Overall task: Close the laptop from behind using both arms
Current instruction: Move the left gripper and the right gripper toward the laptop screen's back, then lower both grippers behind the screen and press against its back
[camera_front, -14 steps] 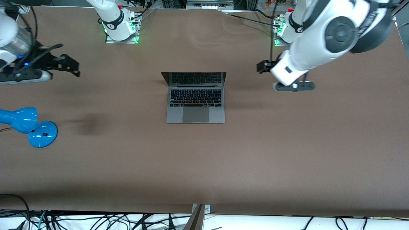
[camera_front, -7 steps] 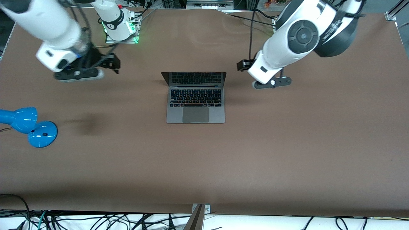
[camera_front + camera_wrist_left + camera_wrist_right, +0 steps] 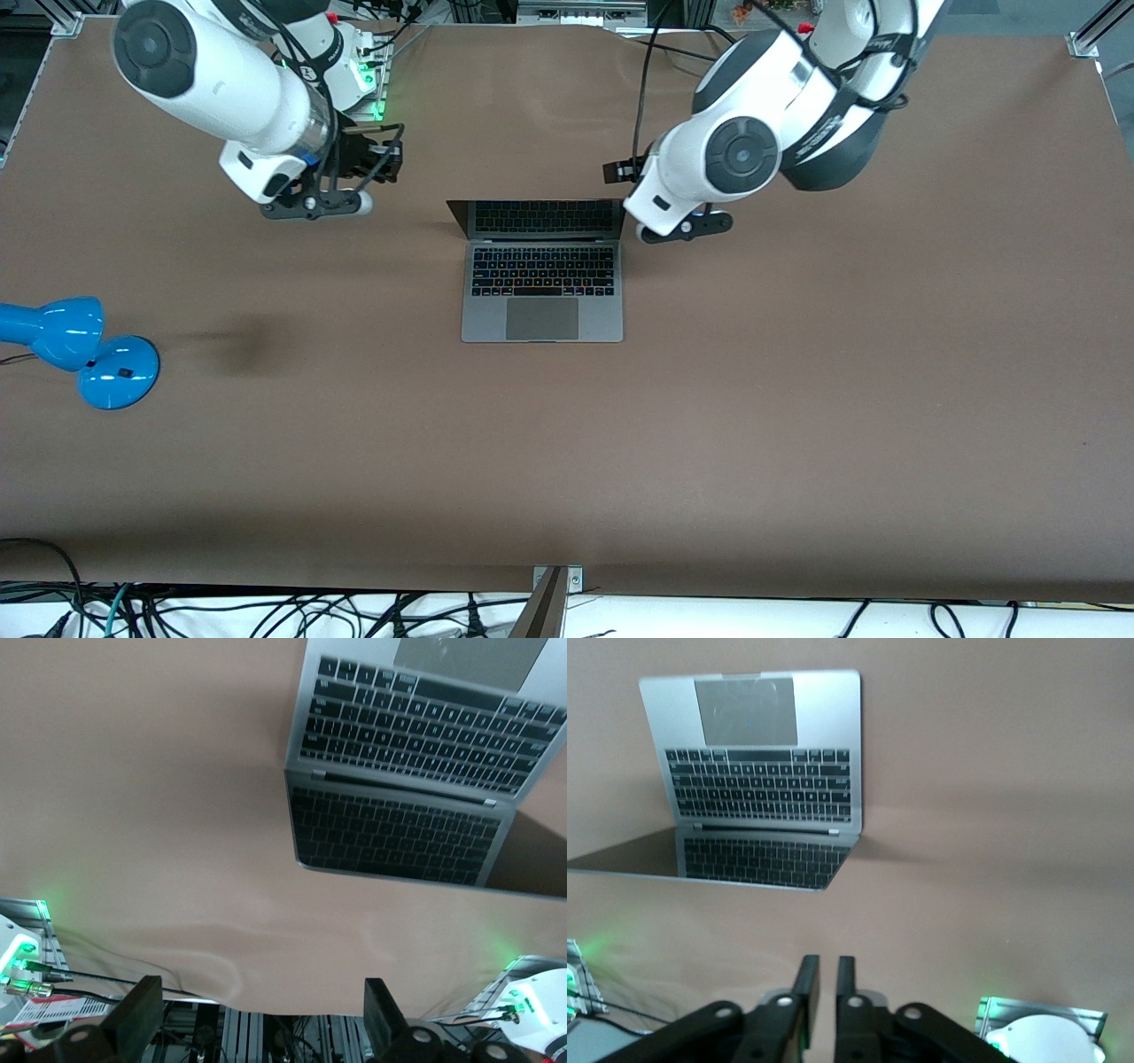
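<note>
My left gripper should next move behind the screen lid point(image 3: 449, 202) and press against its back. Then it can close the laptop point(image 3: 542, 306) from behind.
The grey laptop point(image 3: 542, 306) lies open in the middle of the table, its dark screen point(image 3: 542, 217) tilted back toward the arms' bases. It also shows in the left wrist view point(image 3: 425, 718) and the right wrist view point(image 3: 764, 780). My left gripper point(image 3: 617, 169) hangs over the table beside the screen's corner at the left arm's end. Its fingers point(image 3: 142, 1014) stand wide apart and empty, so my left gripper point(image 3: 263, 1019) is open. My right gripper point(image 3: 388, 164) hangs over the table between the right arm's base and the laptop. In the wrist view my right gripper point(image 3: 828, 979) is shut and empty.
A blue desk lamp point(image 3: 80, 350) lies near the table's edge at the right arm's end. The arms' bases point(image 3: 337, 75) stand along the table's edge farthest from the front camera. Cables hang below the edge nearest the front camera.
Both arms have swung in from the table's two ends toward the laptop's screen. The laptop has not moved and its lid stands at the same angle.
</note>
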You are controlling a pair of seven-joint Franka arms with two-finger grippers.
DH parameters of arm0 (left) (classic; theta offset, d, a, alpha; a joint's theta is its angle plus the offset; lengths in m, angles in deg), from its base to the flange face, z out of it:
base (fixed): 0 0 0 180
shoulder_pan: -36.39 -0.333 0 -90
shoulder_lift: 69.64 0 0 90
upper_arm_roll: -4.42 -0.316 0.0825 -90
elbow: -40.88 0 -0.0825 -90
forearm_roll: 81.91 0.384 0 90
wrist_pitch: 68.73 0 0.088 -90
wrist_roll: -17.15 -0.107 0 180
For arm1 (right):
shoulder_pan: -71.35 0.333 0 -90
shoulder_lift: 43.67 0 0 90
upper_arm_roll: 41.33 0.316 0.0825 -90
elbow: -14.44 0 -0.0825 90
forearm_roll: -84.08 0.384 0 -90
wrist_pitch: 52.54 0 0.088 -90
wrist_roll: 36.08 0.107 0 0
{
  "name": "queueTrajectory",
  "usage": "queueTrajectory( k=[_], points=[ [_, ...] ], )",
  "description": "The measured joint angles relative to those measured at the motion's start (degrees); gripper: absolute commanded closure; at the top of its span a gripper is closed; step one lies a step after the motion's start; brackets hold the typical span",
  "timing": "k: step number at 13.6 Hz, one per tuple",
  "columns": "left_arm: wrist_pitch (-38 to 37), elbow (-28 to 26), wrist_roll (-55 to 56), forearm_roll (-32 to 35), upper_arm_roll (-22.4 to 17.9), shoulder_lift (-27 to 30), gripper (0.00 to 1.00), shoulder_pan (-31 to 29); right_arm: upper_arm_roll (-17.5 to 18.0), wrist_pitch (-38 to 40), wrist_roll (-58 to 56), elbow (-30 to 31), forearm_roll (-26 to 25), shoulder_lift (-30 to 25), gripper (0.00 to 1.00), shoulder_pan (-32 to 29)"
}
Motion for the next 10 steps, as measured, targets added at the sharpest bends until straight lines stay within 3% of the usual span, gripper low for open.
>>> queueTrajectory(
  k=[1,6,9,10],
  points=[
    [0.1,-0.1,0.1,0.0,0.0,-0.6,0.09,0.6,0.1,0.0,0.1,0.9,0.5,0.4,1.0,0.9],
    [1.4,-0.3,0.6,-0.5,0.0,-2.7,0.52,2.5,0.2,-0.8,3.3,3.9,3.4,3.2,1.0,6.0],
    [3.1,-0.3,4.1,-3.7,0.0,-3.7,0.97,2.6,0.2,-2.0,3.6,4.0,7.5,5.7,1.0,6.3],
    [3.6,-0.3,5.3,-4.5,0.0,-4.1,1.0,2.6,0.2,-2.9,3.6,4.0,7.8,6.8,1.0,6.3]
  ],
)
